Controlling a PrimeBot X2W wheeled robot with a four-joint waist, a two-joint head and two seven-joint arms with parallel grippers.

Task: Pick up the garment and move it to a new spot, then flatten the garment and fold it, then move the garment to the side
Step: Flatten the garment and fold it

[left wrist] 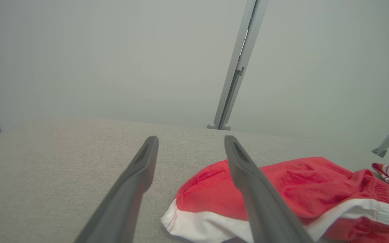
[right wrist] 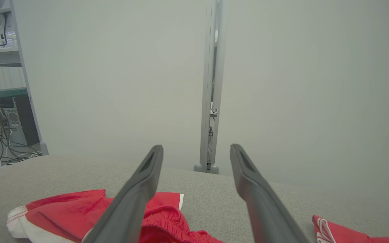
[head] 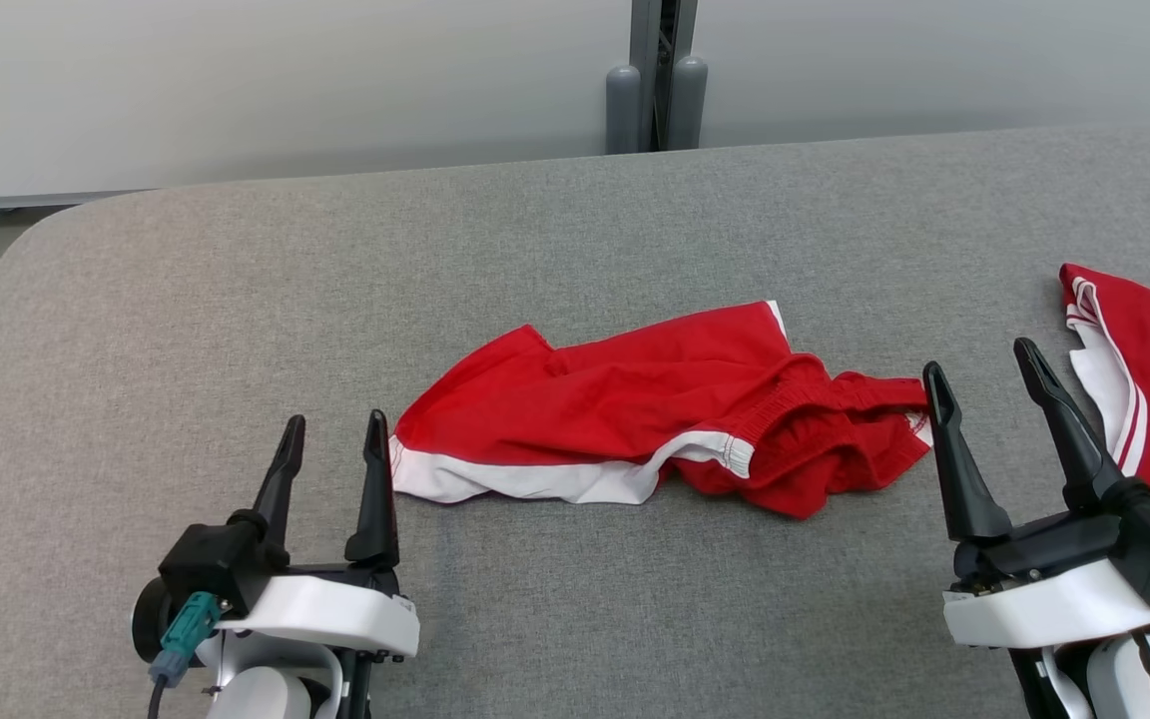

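Note:
I need to pick up the shorts and spread them flat, so my right gripper should next grab the red shorts (head: 583, 407) by their waistband edge (head: 876, 393).
The garment (head: 655, 409) is a pair of red shorts with white trim, lying crumpled in the middle of the grey table (head: 535, 250). Its white hem points left and its bunched waistband points right. My left gripper (head: 333, 439) stands open just left of the hem, apart from the cloth, nothing between its fingers. My right gripper (head: 984, 364) is open just right of the waistband end, also holding nothing. In the left wrist view the garment (left wrist: 282, 195) lies low to the right of my left gripper (left wrist: 191, 143). In the right wrist view the garment (right wrist: 73, 216) lies at the lower left of my right gripper (right wrist: 197, 152).
A second red and white garment (head: 1149, 379) lies at the table's right edge, close beside my right gripper. A grey post (head: 657, 75) stands behind the table's far edge against a pale wall. The table's rounded left corner (head: 26, 250) drops off to the floor.

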